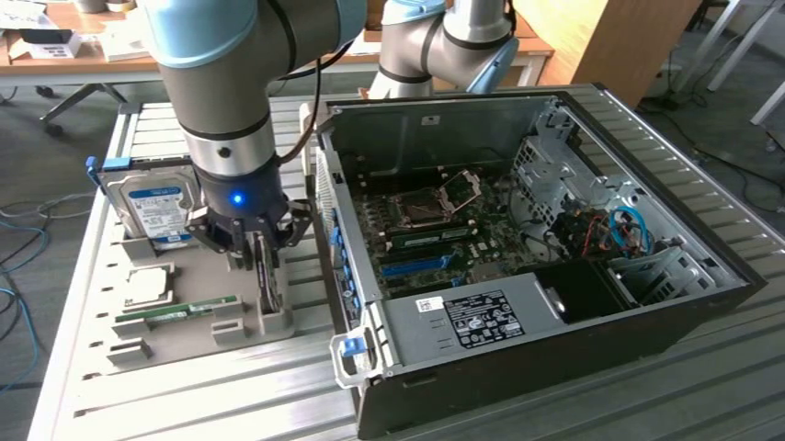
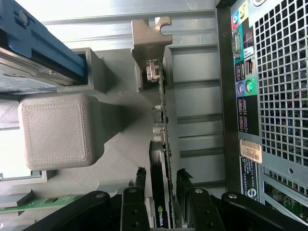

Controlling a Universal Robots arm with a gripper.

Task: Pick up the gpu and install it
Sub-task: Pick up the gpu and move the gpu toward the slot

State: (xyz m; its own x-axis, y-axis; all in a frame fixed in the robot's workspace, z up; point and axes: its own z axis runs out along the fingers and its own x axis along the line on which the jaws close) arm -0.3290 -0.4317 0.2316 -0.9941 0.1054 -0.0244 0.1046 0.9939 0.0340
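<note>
The gripper grabs the GPU by its black NVIDIA-labelled body point(image 2: 160, 204) next, which leaves the GPU's silvery bracket point(image 2: 148, 42) free to fit the computer case.
The gpu point(image 1: 268, 287) stands on edge in a slot of the grey holder tray point(image 1: 184, 344), just beside the open computer case point(image 1: 687, 276). My gripper point(image 1: 259, 253) hangs straight down over it. In the wrist view the gpu point(image 2: 161, 120) shows as a thin card with a black face, its silvery bracket end held in a grey post point(image 2: 149, 43). My gripper point(image 2: 161, 173) is open and straddles the card. One black finger point(image 2: 139, 178) stands on each side, with a narrow gap to the card.
The tray also holds a hard drive with a blue label point(image 1: 157, 207), a green RAM stick point(image 1: 178, 314) and a square chip point(image 1: 147, 285). The case's rear port panel point(image 2: 245, 96) stands close beside the gpu. Inside the case, the motherboard point(image 1: 429, 230) lies exposed.
</note>
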